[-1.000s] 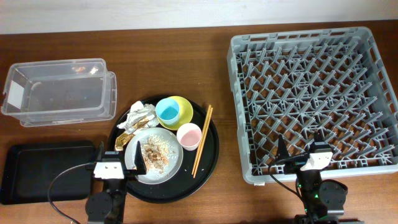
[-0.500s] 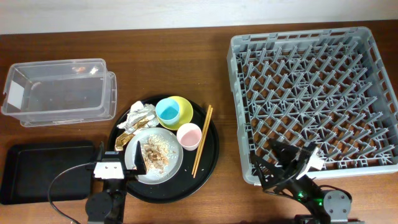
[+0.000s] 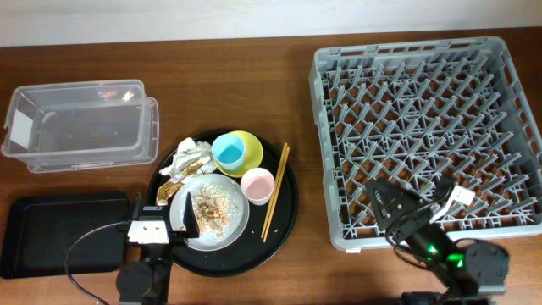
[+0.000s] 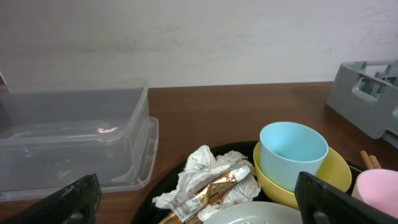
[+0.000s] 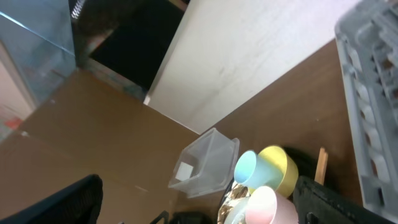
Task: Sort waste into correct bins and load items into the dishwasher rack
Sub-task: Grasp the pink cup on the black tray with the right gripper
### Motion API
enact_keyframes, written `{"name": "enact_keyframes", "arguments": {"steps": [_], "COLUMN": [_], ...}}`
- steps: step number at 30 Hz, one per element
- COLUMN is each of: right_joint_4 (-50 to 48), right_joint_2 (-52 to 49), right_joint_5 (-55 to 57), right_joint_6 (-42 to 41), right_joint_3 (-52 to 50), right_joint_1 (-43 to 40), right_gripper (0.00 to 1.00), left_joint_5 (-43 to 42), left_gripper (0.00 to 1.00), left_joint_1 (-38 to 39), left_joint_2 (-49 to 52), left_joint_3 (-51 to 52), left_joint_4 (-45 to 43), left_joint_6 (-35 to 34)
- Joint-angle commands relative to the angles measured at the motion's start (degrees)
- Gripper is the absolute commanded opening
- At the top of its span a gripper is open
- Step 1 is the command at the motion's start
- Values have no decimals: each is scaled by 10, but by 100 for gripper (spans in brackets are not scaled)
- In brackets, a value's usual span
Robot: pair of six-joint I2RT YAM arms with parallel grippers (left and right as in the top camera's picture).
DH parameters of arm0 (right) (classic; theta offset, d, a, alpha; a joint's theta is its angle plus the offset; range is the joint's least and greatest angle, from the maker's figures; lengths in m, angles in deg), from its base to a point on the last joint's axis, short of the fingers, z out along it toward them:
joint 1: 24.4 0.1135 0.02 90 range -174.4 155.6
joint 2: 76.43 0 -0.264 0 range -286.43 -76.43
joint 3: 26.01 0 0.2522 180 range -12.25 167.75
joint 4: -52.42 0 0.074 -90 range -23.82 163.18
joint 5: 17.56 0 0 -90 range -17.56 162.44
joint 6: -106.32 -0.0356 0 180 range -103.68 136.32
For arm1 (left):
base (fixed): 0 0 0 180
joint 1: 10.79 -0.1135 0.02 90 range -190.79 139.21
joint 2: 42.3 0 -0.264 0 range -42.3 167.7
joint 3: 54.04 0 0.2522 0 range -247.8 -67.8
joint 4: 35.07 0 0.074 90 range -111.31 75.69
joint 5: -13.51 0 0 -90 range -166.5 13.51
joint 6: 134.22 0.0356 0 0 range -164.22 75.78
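My right gripper reaches the pink cup next and grabs one side of its rim (image 3: pixel 273 185) (image 5: pixel 267 189), so its body and base stay free to load into the rack.
Crumpled white-and-gold wrappers (image 3: pixel 186 161) and a grey-white plate (image 3: pixel 235 227) with beige food scraps (image 3: pixel 212 207) lie on the round black tray (image 3: pixel 286 216). A light blue cup (image 3: pixel 227 152) sits in the yellow-green bowl (image 3: pixel 250 148). The pink cup (image 3: pixel 257 185) and chopsticks (image 3: pixel 275 191) are beside them. My left gripper (image 3: pixel 161 210) is open and empty at the plate's near-left edge; its wrist view shows the wrappers (image 4: pixel 211 183) ahead. My right gripper (image 3: pixel 419 203) is open and empty, tilted over the grey rack's (image 3: pixel 423 85) near edge.
The clear tub (image 3: pixel 80 123) stands at the back left. The shallow black tray (image 3: pixel 59 233) lies at the front left. The right wrist view is rolled and shows the blue cup (image 5: pixel 247 168), bowl (image 5: pixel 280 168) and tub (image 5: pixel 202 162).
The right arm has rolled over and shifted right along the rack's near edge. The left arm and all the objects have not moved.
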Motion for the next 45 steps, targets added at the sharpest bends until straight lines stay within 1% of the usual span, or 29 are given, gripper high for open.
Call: {"name": "enact_keyframes", "arguments": {"steps": [1,2,5,6,8,9,10,13,15,16,17,18,19,24,28,29,34,38,39,40,44,45], "right_joint_4": [130,193,318,378,464,483,500,491,480,473,467,459,452,438,444,445,445,444,444,444,445,446], "right_joint_2": [-172,-241,-379,-457,-581,-616,-682,-793,-848,-870,-879,-890,-898,-932,-957,-962,-986,-1002,-1004,-1004,-1004,-1004], "right_joint_5": [10,20,104,180,339,379,420,421,406,374,353,328,313,322,403,410,417,423,424,427,449,454], "right_joint_6": [197,251,302,316,318,318,318,318,318,318,318,318,318,317,268,257,257,257,257,257,254,244], "right_joint_3": [183,253,397,471,586,615,662,713,716,716,716,716,716,714,712,711,703,700,700,700,689,684], "right_joint_1": [10,34,125,202,333,363,408,448,459,460,462,462,464,496,530,534,546,562,564,566,571,571], "right_gripper": [98,98,98,98,98,98,98,98,99,79,72,70,69,60,60,60,60,50,45,34,33,29], "left_joint_5": [-6,-6,-6,-6,-6,-6,-6,-6,-6,-6,-6,-6,-6,-6,-6,-6,-6,-6,-6,-6,-6,-6], "left_gripper": [99,99,99,100,99,100,99,100,100,99,99,99,99,99,99,99,99,99,100,99,99,99], "left_joint_1": [2,2,2,2,2,2,2,2,2,2,2,2,2,2,2,2,2,2,2,2,2,2], "left_joint_2": [-4,-4,-4,-4,-4,-4,-4,-4,-4,-4,-4,-4,-4,-4,-4,-4,-4,-4,-4,-4,-4,-4], "left_joint_3": [4,4,4,4,4,4,4,4,4,4,4,4,4,4,4,4,4,4,4,4,4,4], "left_joint_4": [0,0,0,0,0,0,0,0,0,0,0,0,0,0,0,0,0,0,0,0,0,0], "left_joint_6": [11,11,11,11,11,11,11,11,11,11,11,11,11,11,11,11,11,11,11,11,11,11]}}
